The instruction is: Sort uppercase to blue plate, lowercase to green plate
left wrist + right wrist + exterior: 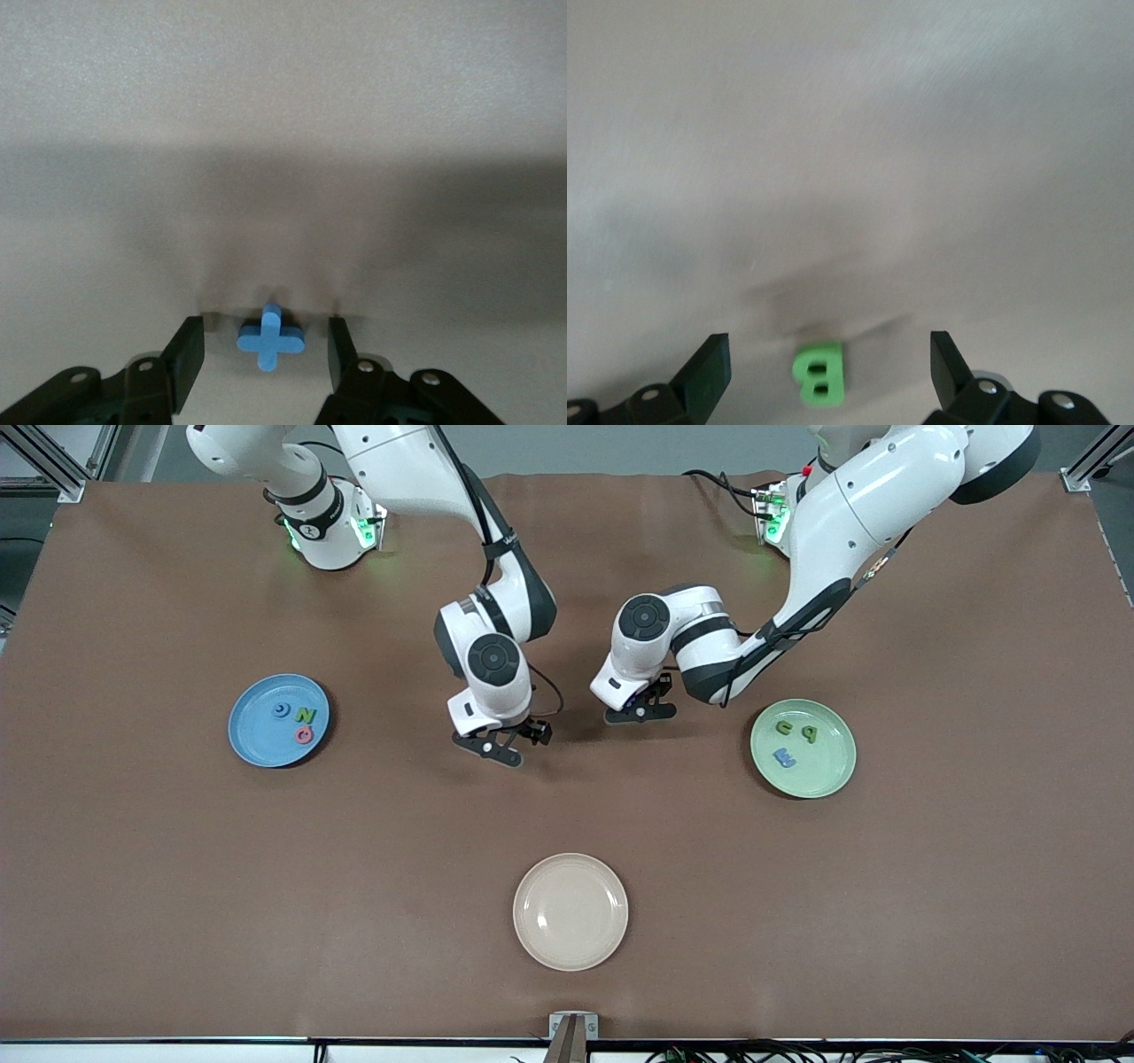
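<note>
The right gripper grabs the green B by its straight spine and rounded lobes next, to sort the uppercase letter onto the blue plate (252, 740).
My left gripper (264, 326) is down at the table's middle, open, with its fingers on either side of the blue x (270, 336) and a gap on each side. My right gripper (828, 341) is wide open around the green B (819, 372), which lies flat on the cloth. In the front view, both grippers (640, 710) (502, 746) hide these letters. The blue plate (252, 740), toward the right arm's end, holds a blue ring (281, 709), green N (306, 715) and pink Q (304, 734). The green plate (824, 771), toward the left arm's end, holds a green n (785, 727), green p (809, 733) and blue three-pronged letter (785, 757).
A cream plate (570, 911) with nothing on it sits nearer the front camera than both grippers. Brown cloth (930, 886) covers the whole table. The two grippers stand close to each other at the middle.
</note>
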You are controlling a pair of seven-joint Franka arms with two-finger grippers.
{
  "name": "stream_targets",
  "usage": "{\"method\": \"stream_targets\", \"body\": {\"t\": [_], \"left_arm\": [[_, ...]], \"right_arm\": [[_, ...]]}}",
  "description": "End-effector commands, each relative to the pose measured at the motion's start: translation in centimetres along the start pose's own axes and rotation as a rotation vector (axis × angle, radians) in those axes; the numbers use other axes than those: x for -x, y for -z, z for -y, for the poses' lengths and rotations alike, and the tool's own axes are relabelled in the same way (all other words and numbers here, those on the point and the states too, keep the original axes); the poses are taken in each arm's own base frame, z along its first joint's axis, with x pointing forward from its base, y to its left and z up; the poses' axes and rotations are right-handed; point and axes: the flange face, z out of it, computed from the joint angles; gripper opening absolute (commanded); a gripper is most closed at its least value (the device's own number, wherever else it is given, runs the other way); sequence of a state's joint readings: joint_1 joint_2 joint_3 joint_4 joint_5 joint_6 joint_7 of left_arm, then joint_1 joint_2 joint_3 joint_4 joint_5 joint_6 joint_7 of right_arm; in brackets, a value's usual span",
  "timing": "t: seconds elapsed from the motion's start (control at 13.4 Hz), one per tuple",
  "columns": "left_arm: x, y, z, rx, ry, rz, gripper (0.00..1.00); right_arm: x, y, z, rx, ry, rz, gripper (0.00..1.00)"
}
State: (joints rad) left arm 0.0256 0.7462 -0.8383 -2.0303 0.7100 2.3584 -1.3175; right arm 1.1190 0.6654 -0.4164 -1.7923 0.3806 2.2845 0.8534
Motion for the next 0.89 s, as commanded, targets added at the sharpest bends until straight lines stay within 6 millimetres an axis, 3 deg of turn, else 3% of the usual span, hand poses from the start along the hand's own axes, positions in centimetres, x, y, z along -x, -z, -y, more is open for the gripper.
{"method": "stream_targets", "body": {"t": [0.0, 0.45, 0.82], "left_arm": [[-0.1, 0.2, 0.0, 0.028, 0.001, -0.02, 0.62], [-0.4, -0.3, 0.3, 0.037, 0.0, -0.024, 0.57], [-0.2, -0.4, 0.3, 0.034, -0.004, -0.024, 0.45]], "right_arm": [[2.1, 0.3, 0.5, -0.003, 0.046, 0.002, 0.99], [2.1, -1.7, -0.7, -0.012, 0.108, -0.036, 0.97], [2.3, -2.6, -1.3, -0.024, 0.125, -0.061, 0.87]]}}
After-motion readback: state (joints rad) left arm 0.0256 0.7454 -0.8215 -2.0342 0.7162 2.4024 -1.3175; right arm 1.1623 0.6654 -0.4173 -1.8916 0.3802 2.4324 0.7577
